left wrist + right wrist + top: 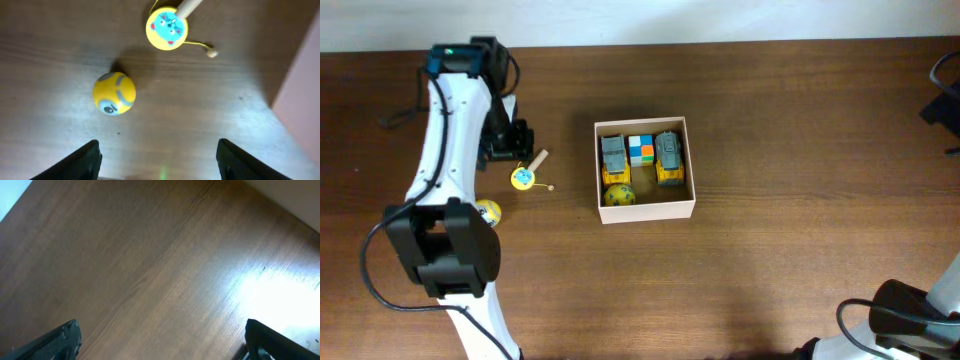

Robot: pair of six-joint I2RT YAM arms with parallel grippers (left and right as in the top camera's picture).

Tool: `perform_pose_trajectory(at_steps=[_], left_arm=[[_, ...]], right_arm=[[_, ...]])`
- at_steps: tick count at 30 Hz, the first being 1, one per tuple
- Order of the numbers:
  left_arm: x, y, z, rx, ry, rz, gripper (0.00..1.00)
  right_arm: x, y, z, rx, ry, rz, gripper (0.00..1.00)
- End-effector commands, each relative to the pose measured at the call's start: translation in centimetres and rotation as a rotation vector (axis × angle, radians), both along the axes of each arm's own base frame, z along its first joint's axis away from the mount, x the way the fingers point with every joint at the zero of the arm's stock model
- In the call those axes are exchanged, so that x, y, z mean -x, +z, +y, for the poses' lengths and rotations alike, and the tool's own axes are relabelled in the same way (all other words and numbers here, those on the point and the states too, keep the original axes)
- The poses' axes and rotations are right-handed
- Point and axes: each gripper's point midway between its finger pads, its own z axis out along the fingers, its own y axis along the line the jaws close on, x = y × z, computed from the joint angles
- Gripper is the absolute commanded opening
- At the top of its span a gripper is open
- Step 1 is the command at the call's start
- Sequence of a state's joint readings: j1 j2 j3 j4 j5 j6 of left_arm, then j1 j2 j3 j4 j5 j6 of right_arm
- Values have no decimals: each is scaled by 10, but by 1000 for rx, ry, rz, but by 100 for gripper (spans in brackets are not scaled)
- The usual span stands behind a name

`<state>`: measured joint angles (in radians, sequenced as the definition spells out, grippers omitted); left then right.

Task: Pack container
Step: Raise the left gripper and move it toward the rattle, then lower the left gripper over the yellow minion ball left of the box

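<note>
I need to grab the one-eyed ball by its round sides with my left gripper next, so the bottom of the one-eyed ball (486, 212) stays free to settle in the container.
The container (650, 210) sits mid-table, a shallow cream-walled box. It holds two yellow-grey toy trucks (614, 158) (669, 155), a coloured cube (640, 150) and a yellow ball (619, 195). Its wall shows at the right of the left wrist view (305, 90). A yellow one-eyed ball (486, 212) (114, 93) and a small yellow rattle drum with a blue face (523, 178) (167, 28) lie on the table left of it. My left gripper (510, 148) (157, 160) is open and empty, held above the table just beyond the drum. My right gripper (165, 345) is open and empty over bare wood.
The drum has a wooden handle and a string with a bead (212, 53). The left arm's elbow (440, 250) hangs over the table beside the one-eyed ball. Part of the right arm (910, 310) shows at the bottom right corner.
</note>
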<state>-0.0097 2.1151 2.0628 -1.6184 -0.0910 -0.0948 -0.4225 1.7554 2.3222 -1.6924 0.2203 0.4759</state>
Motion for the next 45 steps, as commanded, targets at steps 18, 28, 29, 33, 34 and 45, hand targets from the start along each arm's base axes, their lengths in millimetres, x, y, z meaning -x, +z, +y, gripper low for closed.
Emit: perform_pose_trajectory(at_steps=[18, 28, 29, 33, 34, 45], left_arm=[[41, -87, 52, -81, 227, 122, 76], [37, -103, 55, -59, 108, 102, 78], [35, -104, 55, -59, 105, 96, 78], [32, -104, 56, -57, 96, 85, 78], [32, -104, 56, -58, 96, 85, 78], [34, -105, 62, -55, 116, 88, 79]], right_arm=[[2, -2, -3, 4, -21, 14, 99], [2, -2, -3, 5, -21, 14, 99], [2, -2, -3, 5, -21, 14, 99], [2, -2, -3, 5, -21, 14, 99], [2, -2, -3, 5, -21, 14, 99], [2, -2, -3, 5, -21, 14, 99]])
